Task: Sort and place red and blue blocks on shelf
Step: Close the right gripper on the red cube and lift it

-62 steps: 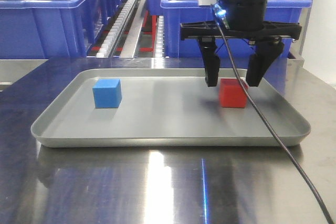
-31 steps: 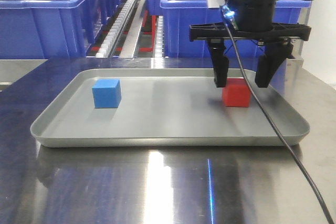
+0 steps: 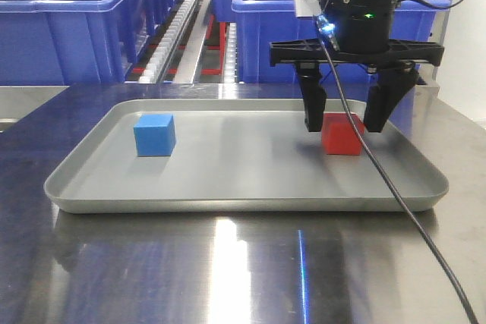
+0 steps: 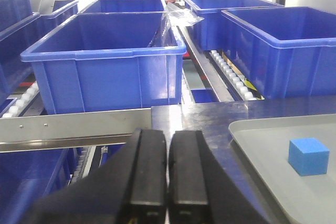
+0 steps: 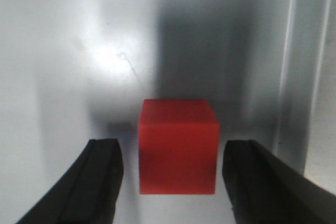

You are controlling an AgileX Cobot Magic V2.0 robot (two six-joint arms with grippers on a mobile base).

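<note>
The red block (image 3: 342,135) should be sorted into the blue bin. My right gripper will next grab it by its two opposite sides.
The red block (image 3: 342,135) (image 5: 177,146) rests on the right part of the grey tray (image 3: 228,187). My right gripper (image 3: 346,121) (image 5: 173,182) hangs open straight over it, one finger on each side with gaps to the block. The blue block (image 3: 155,135) (image 4: 308,156) sits alone on the tray's left part. My left gripper (image 4: 168,174) is shut with nothing in it, over the steel table left of the tray; the front view does not show it. The shelf is out of view.
Large blue plastic bins (image 3: 68,20) (image 4: 105,61) stand on roller racks behind the steel table (image 3: 228,263). A black cable (image 3: 395,187) trails from the right arm across the tray's front right rim. The tray's rim (image 5: 299,77) runs close to the red block's right.
The right gripper shifted right to stand over the red block, then sank a little so its fingers straddle it. The red block nudged slightly right. The blue block stayed put.
</note>
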